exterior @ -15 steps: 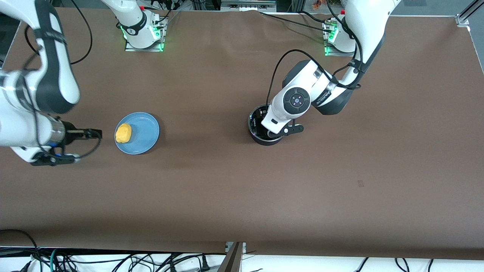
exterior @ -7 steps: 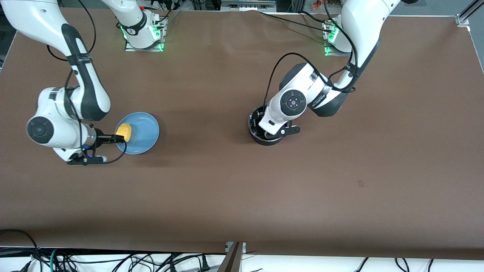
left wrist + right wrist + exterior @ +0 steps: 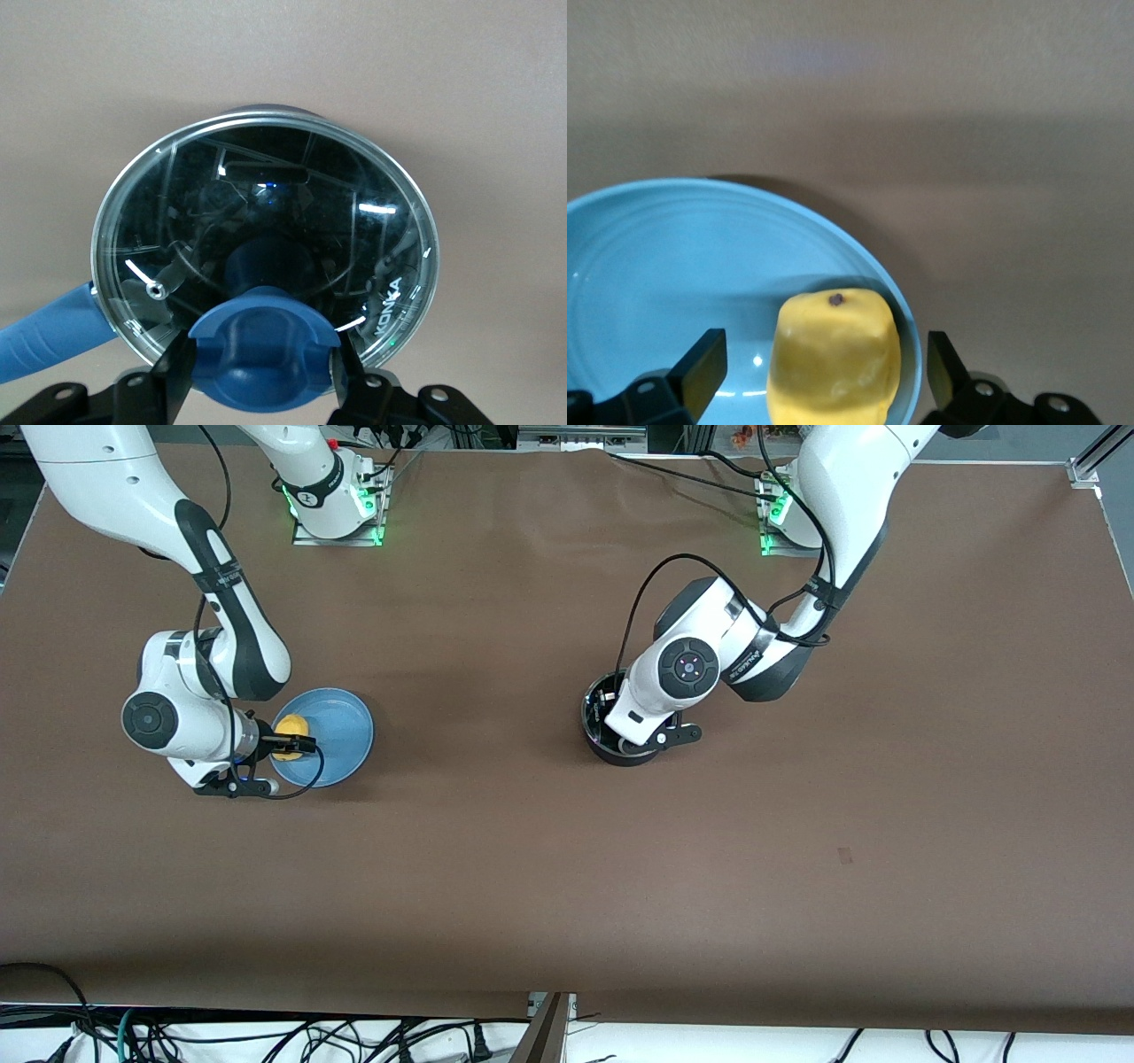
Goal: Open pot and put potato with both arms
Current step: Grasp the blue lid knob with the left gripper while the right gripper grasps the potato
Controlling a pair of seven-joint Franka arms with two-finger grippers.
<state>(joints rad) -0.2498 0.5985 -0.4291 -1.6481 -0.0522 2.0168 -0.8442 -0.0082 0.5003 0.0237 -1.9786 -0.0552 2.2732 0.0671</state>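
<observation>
I should close my right gripper on the yellow potato (image 3: 292,728) on the blue plate (image 3: 344,731) now, because my fingers are on either side of the potato. Closing now would hold it.
The black pot (image 3: 601,737) stands mid-table toward the left arm's end, its glass lid (image 3: 596,707) on it. My left gripper (image 3: 631,737) is over it. In the left wrist view the lid (image 3: 266,204) sits on the pot, the blue handle (image 3: 44,328) sticks out, and my left gripper (image 3: 264,376) is shut on the blue knob (image 3: 264,350). The yellow potato (image 3: 292,728) lies on the blue plate (image 3: 344,731). My right gripper (image 3: 297,747) is open around it. In the right wrist view its fingers (image 3: 704,359) flank the potato (image 3: 833,354) with gaps.
The plate (image 3: 656,266) lies on the brown table toward the right arm's end, with the potato at its rim nearest the right hand. The arm bases (image 3: 335,505) stand along the table's top edge. Cables hang below the table's near edge.
My right arm has swung in toward the plate and lowered, and its open fingers now straddle the potato. My left hand has settled slightly over the pot lid.
</observation>
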